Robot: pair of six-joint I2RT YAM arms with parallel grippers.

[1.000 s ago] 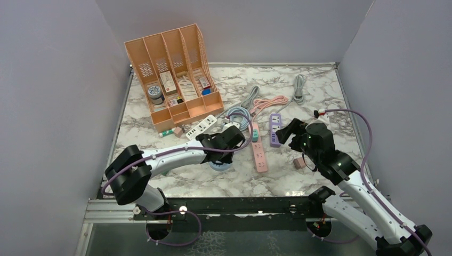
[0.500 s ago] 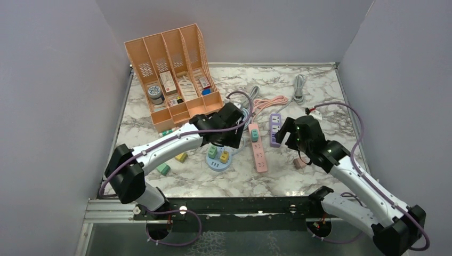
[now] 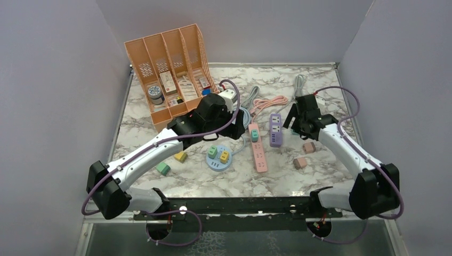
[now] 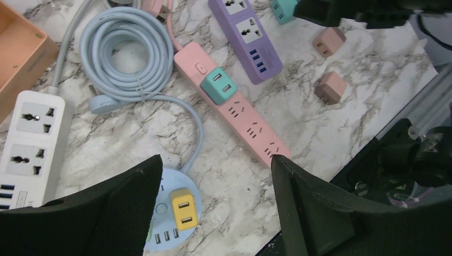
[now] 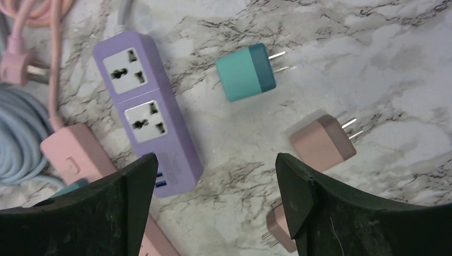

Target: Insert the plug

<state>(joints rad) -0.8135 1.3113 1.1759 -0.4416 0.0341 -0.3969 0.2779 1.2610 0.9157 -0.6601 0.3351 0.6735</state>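
I should grab the loose teal plug [image 5: 247, 73] with my right gripper across its pronged end and its opposite end. That leaves its sides free for my left gripper to insert it.
A round blue power hub [image 3: 218, 159] lies mid-table with a yellow plug [image 4: 184, 209] and a green plug [image 3: 212, 152] seated in it. My left gripper [image 4: 216, 160] hangs open above the hub and the pink strip [image 4: 240, 112], holding nothing. A teal plug [image 4: 219, 85] sits in that pink strip. My right gripper [image 5: 216, 160] is open and empty above a loose teal plug [image 5: 248, 72], two loose pink plugs [image 5: 322, 141] [image 5: 280, 229] and the purple strip [image 5: 146, 112].
An orange organizer [image 3: 173, 74] stands at the back left. A white strip [image 4: 32, 144] and a coiled blue cable [image 4: 128, 50] lie beside it. A loose yellow plug [image 3: 181, 156] and a green one [image 3: 163, 168] lie left of the hub. Grey and pink cables run along the back.
My left gripper has opened, leaving the yellow plug in the round hub, and lifted back toward the organizer. My right arm has swung toward the back, over the loose plugs.
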